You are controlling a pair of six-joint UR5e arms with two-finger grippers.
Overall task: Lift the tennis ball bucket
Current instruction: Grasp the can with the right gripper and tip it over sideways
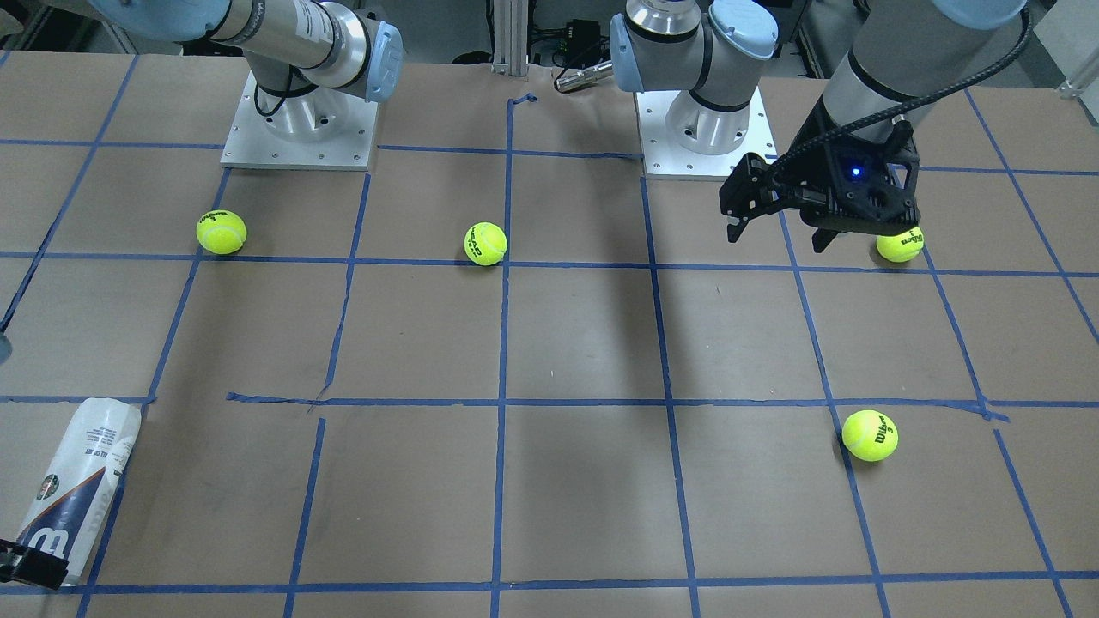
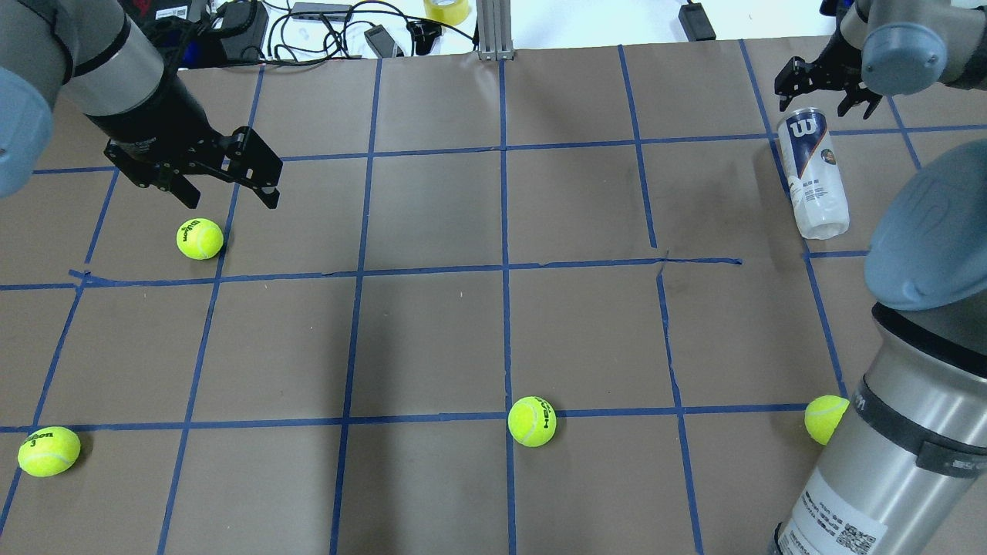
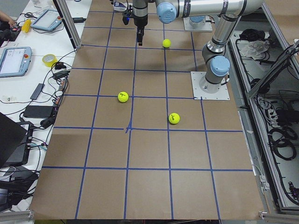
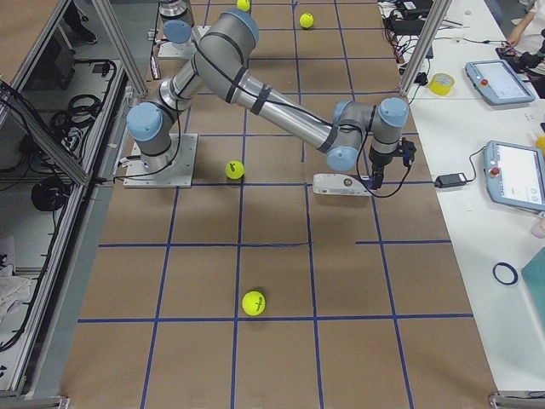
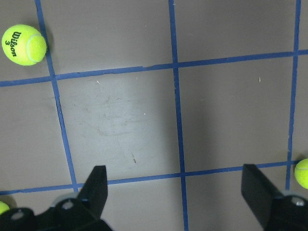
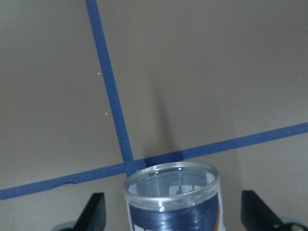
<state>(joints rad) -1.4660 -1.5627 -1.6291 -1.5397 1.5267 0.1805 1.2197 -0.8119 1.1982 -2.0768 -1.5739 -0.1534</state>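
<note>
The clear can needs to be grabbed next by its rimmed navy end with my right gripper, so that the tennis ball bucket can be lifted up.
The tennis ball bucket, a clear can with a white and navy "W" label, lies on its side at the table's far right. It also shows at the front view's lower left. My right gripper is open over the can's far end. In the right wrist view the can's rim sits between the two fingers, which are apart from it. My left gripper is open and empty, hovering just beyond a tennis ball.
Tennis balls lie at the near left, near middle and near right beside the right arm's base. Cables and devices lie past the table's far edge. Blue tape lines grid the brown table.
</note>
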